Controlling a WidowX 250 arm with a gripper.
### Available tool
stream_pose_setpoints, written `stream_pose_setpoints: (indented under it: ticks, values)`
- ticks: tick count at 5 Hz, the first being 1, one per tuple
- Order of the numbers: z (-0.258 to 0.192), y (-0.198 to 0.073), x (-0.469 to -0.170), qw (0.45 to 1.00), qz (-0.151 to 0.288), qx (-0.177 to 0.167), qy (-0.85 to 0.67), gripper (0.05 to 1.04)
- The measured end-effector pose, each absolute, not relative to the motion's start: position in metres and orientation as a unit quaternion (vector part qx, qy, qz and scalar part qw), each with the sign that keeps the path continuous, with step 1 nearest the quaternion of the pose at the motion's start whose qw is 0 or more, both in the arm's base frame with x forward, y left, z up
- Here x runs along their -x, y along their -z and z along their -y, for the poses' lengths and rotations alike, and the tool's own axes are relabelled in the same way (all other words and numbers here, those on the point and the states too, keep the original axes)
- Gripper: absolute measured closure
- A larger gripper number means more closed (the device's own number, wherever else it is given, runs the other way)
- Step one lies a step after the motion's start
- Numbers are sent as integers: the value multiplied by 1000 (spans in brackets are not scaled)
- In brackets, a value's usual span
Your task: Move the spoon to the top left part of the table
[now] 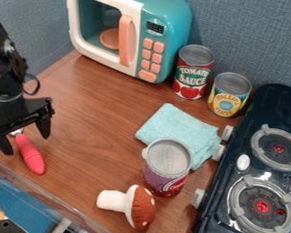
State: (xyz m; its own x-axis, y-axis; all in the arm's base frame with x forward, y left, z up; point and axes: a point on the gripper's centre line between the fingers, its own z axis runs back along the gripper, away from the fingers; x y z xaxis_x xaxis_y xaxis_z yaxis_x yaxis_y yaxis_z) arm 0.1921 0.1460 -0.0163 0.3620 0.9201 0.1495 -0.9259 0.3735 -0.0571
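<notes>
The gripper grabs the neck end of the ridged handle of the spoon next. Then it moves the spoon across the table.
The gripper hangs low at the left side of the table, its two fingers wide apart. Below and partly between them lies the spoon, with a ridged red handle that points toward the front of the table. A bit of its metal neck shows at the handle's upper end; the rest of the metal part is hidden under the gripper. Whether the fingers touch the spoon I cannot tell.
A teal toy microwave stands at the back, beside a tomato can and a yellow can. A folded cloth, purple can, toy mushroom and dark stove are further right.
</notes>
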Motion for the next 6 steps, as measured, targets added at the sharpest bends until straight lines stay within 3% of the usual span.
stream_pose_setpoints:
  ticks: [1,3,6]
  values:
    - [-146,20,-194,826,75,-41,-557,136]
    - [-145,19,-198,825,88,-48,-557,722]
    - [-135,20,-200,830,81,-59,-548,767]
